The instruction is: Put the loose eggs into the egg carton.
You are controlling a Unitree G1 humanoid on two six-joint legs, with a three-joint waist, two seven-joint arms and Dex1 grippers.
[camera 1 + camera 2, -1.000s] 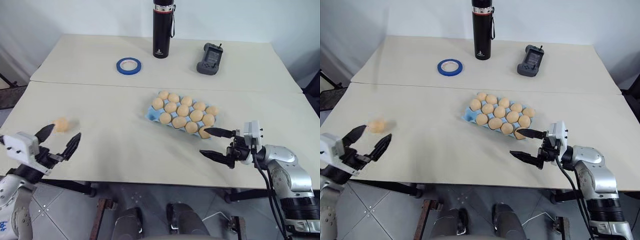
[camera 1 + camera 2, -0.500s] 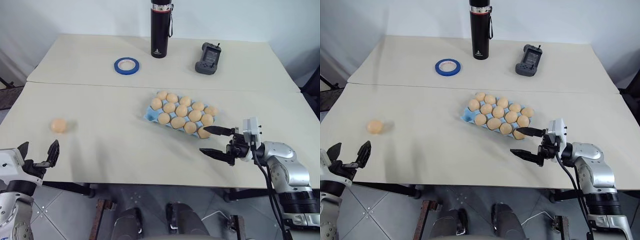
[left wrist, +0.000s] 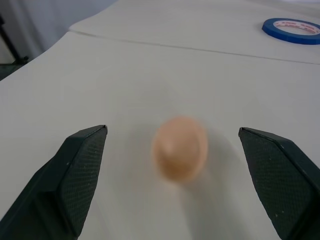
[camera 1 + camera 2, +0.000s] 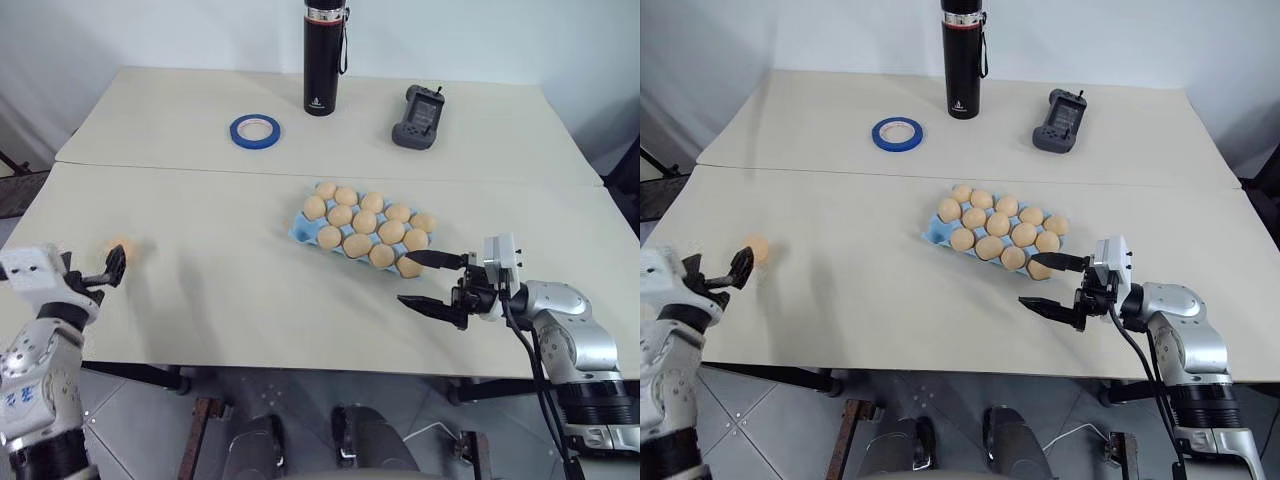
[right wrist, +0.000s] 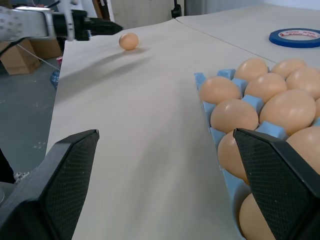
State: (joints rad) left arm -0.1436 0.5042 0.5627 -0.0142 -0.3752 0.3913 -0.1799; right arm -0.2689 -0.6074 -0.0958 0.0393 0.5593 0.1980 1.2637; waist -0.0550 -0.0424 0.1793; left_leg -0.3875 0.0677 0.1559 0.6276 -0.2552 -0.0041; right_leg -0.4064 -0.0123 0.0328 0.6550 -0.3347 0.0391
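My left gripper should move about 4 cm outward, toward the loose egg (image 3: 180,147), and about 2 cm down before it closes. The egg lies beyond my fingers in the left wrist view, so closing now would miss.
One loose egg (image 4: 120,247) lies on the table near its left edge. My left gripper (image 4: 718,266) is open and level, with the egg (image 3: 180,147) just ahead of its fingertips, in line with the gap and untouched. The light blue egg carton (image 4: 298,229) sits right of centre, with several eggs in its wells. My right gripper (image 4: 406,279) hovers open at the carton's near right corner, pointing left and holding nothing. The right wrist view shows the carton (image 5: 204,80), the loose egg (image 5: 129,41) far across the table and the left gripper (image 5: 92,25) beside it.
A black bottle (image 4: 321,55), a blue tape ring (image 4: 254,129) and a dark handheld controller (image 4: 418,116) stand along the far part of the table. A seam runs across the tabletop behind the carton. Bare table lies between the loose egg and the carton.
My left gripper dropped back toward the table's near edge, then came forward up to the loose egg. The right gripper, the egg and the carton stayed put.
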